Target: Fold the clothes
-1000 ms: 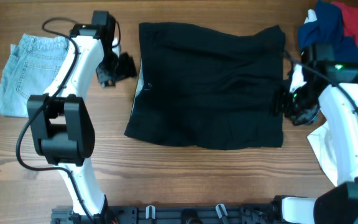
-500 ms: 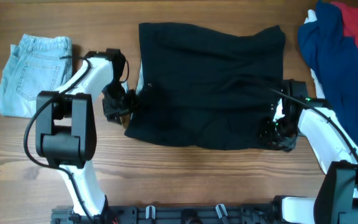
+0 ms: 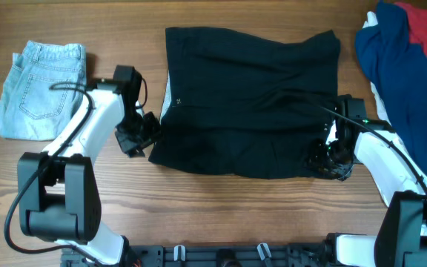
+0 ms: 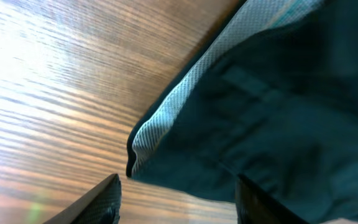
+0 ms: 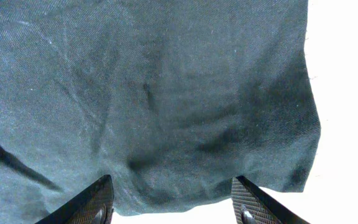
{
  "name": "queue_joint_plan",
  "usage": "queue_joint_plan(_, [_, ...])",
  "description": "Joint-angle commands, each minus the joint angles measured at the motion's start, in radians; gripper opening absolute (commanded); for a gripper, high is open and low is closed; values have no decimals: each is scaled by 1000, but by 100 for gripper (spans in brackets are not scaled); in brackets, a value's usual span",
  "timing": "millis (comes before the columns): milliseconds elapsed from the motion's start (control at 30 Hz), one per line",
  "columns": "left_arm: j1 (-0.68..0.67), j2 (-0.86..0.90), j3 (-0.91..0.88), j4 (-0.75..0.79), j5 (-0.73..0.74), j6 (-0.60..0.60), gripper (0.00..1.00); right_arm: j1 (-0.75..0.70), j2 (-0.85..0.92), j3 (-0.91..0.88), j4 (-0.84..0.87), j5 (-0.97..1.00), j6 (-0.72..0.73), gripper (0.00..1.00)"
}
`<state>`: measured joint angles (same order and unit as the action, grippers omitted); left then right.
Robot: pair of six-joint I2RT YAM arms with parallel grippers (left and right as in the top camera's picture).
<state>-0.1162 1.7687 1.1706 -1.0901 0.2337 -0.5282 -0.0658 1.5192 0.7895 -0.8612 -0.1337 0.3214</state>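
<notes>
My right gripper should next pick up the black garment (image 3: pixel 250 104) by its near-edge corner, beside the garment pile, to fold that edge away from me.
A large black garment (image 3: pixel 250 104) lies spread flat in the middle of the table. My left gripper (image 3: pixel 143 135) is open at its lower left corner; in the left wrist view the fingers (image 4: pixel 176 202) straddle that corner (image 4: pixel 247 124), whose pale lining shows. My right gripper (image 3: pixel 326 157) is open at the lower right corner; in the right wrist view the fingers (image 5: pixel 173 202) sit either side of the garment's edge (image 5: pixel 166 106). Neither gripper holds anything.
Folded light-blue denim (image 3: pixel 39 89) lies at the far left. A pile of navy blue (image 3: pixel 395 55), red (image 3: pixel 425 26) and white (image 3: pixel 388 170) garments lies at the right edge, close behind my right arm.
My left gripper has moved down from beside the garment's upper left to its lower left corner. My right gripper has moved down and inward to the lower right corner.
</notes>
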Motion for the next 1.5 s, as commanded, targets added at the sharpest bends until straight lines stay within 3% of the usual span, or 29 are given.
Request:
queue_joint_plan(0, [-6, -35, -196, 153, 108, -143, 57, 3, 1, -4, 6, 13, 21, 61])
queue_joint_plan(200, [-6, -35, -303, 317, 106, -165, 58, 3, 1, -4, 6, 11, 21, 61])
queue_joint_plan(400, [-6, -35, -303, 330, 72, -165, 56, 3, 1, -4, -26, 29, 76, 61])
queue_joint_plan(433, [-6, -35, -303, 336, 68, -165, 52, 3, 1, -4, -29, 29, 80, 61])
queue_joint_plan(600, [-6, -35, -303, 379, 64, -165, 6, 3, 1, -4, -61, 29, 119, 61])
queue_joint_plan(633, [-6, -35, -303, 385, 64, -165, 4, 3, 1, -4, -73, 29, 140, 61])
queue_joint_plan(833, [-6, -58, -303, 391, 66, -161, 4, 3, 1, -4, -90, 28, 233, 61])
queue_joint_plan(1100, [10, -246, -303, 360, 63, -156, 4, 3, 1, -5, -124, -33, 366, 61])
queue_joint_plan(1467, [9, -290, -303, 311, -71, -157, 4, 3, 1, -9, -160, -13, 477, 63])
